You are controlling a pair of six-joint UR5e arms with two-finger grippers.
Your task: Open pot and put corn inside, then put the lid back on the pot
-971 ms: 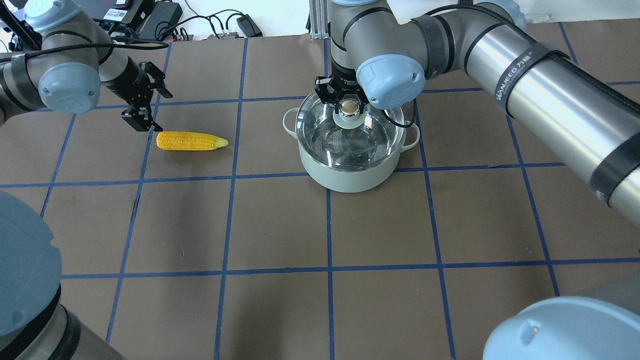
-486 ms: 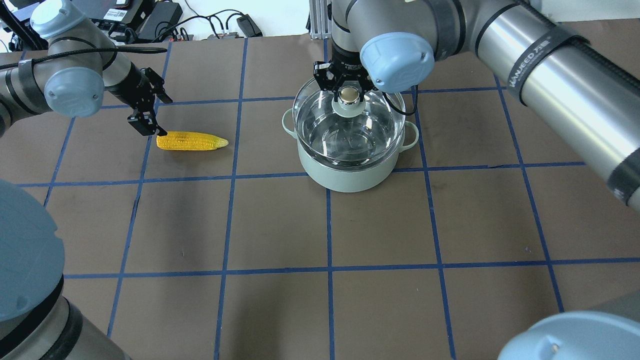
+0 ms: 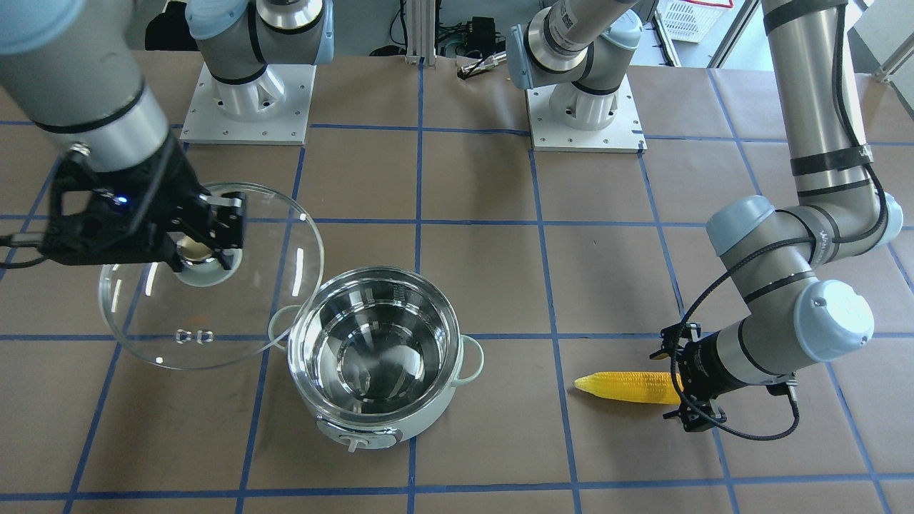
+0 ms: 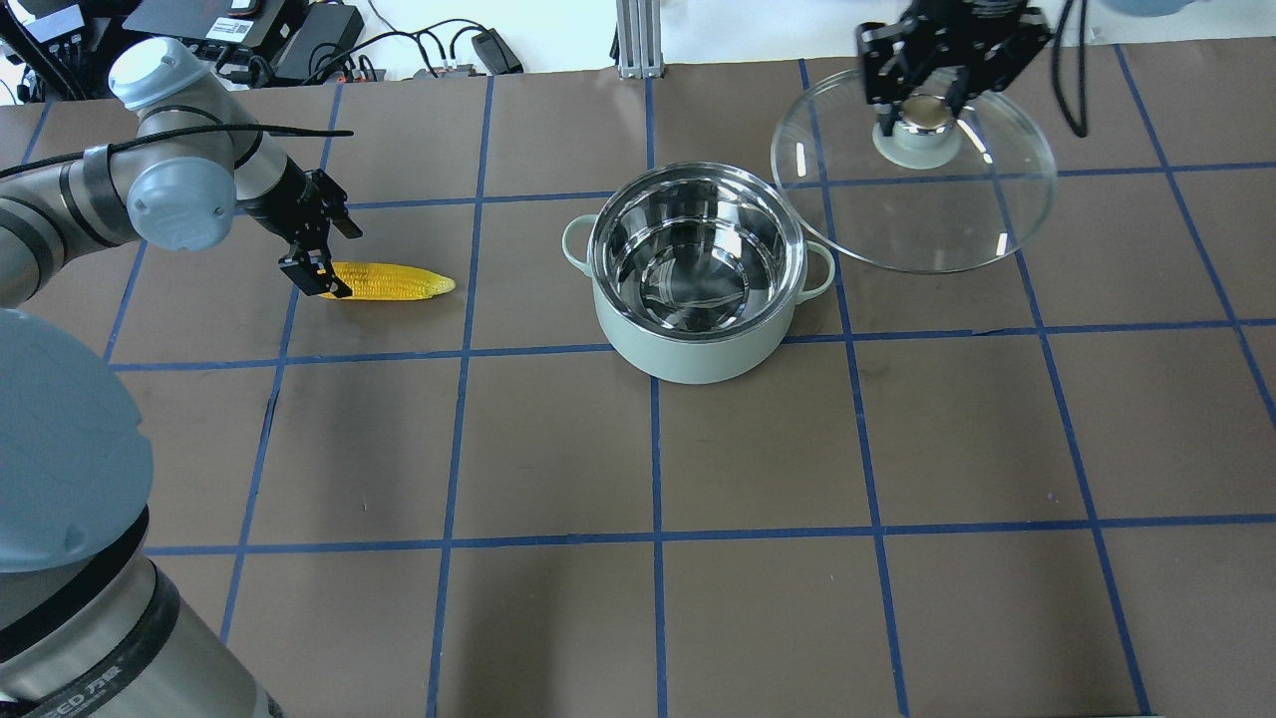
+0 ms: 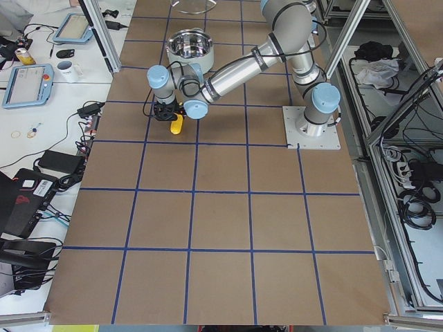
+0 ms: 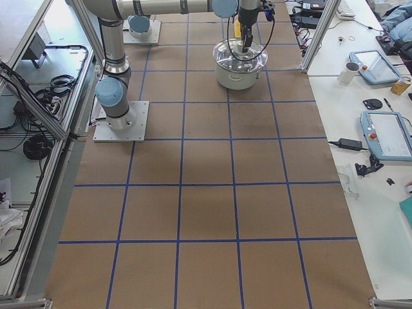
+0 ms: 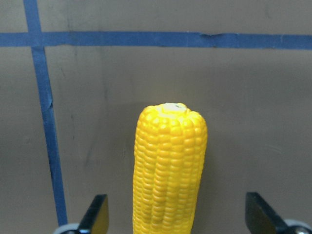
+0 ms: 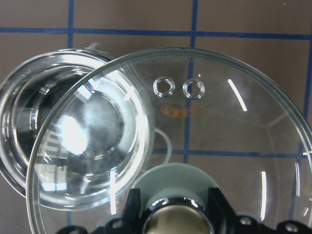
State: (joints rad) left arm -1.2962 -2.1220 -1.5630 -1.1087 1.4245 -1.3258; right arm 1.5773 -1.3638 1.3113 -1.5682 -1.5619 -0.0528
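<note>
My left gripper's fingers are still over the corn's sides, short of the tabletop, so it is too early to close. The gripper lowers next, since closing now would miss.
The pale green pot (image 4: 698, 354) stands uncovered at the table's middle, its steel inside empty; it also shows in the front-facing view (image 3: 418, 422). My right gripper (image 4: 922, 105) is shut on the knob of the glass lid (image 4: 927, 219) and holds it in the air to the pot's far right. The lid (image 3: 214, 314) hangs tilted, its edge overlapping the pot's rim in the right wrist view (image 8: 195, 126). The yellow corn (image 4: 394, 282) lies on the table left of the pot. My left gripper (image 4: 314, 264) is open, with its fingers on either side of the corn's blunt end (image 7: 168, 170).
Cables and electronics (image 4: 299, 40) lie beyond the table's far edge. Both arm base plates (image 3: 246, 103) stand at the robot's side of the table. Blue tape lines grid the brown tabletop (image 4: 658, 529).
My right gripper lifted the lid off the pot and carried it to the far right. My left gripper came down to the corn's blunt end.
</note>
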